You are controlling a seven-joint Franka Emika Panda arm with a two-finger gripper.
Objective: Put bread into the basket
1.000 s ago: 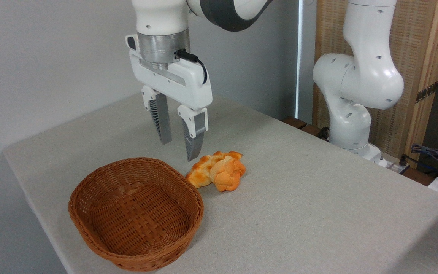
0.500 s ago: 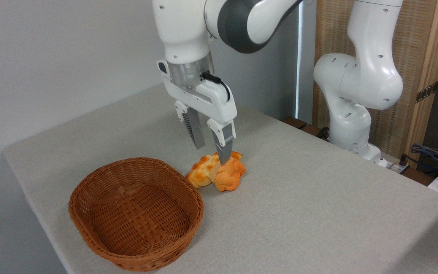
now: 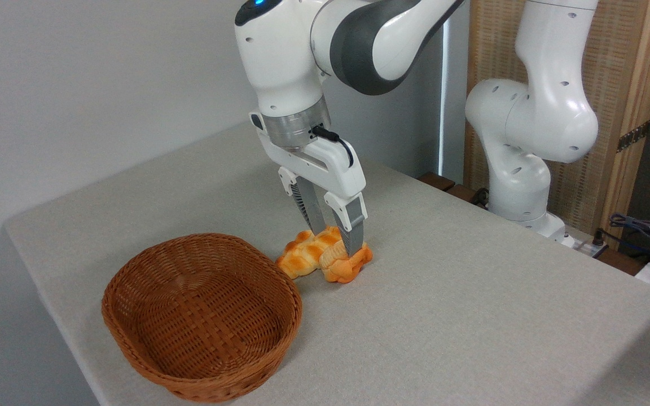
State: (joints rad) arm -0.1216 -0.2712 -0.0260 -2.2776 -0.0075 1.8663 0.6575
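The small lumpy bun needs to go into the basket, so my gripper will grab it by its middle (image 3: 338, 260) next.
The bread (image 3: 348, 269), a small pale-orange lumpy bun, lies on the grey table (image 3: 471, 321) just right of the basket (image 3: 112, 304), an oval reddish-brown wicker one with nothing in it. My gripper (image 3: 337, 243) is down on the bun and open. Its far finger stands behind the bun's top. Its near finger (image 3: 353, 234) covers or presses the bun's front right part; I cannot tell which. The bun leans against a longer braided golden loaf (image 3: 298, 260) that almost touches the basket's rim.
The arm's white base (image 3: 519, 186) stands beyond the table's far right edge, with cables (image 3: 641, 231) beside it. A wall runs behind the table on the left. The table's left edge is close to the basket.
The gripper has come down and to the right from above the basket's far rim onto the bun, keeping its fingers apart. The bun has shifted slightly right.
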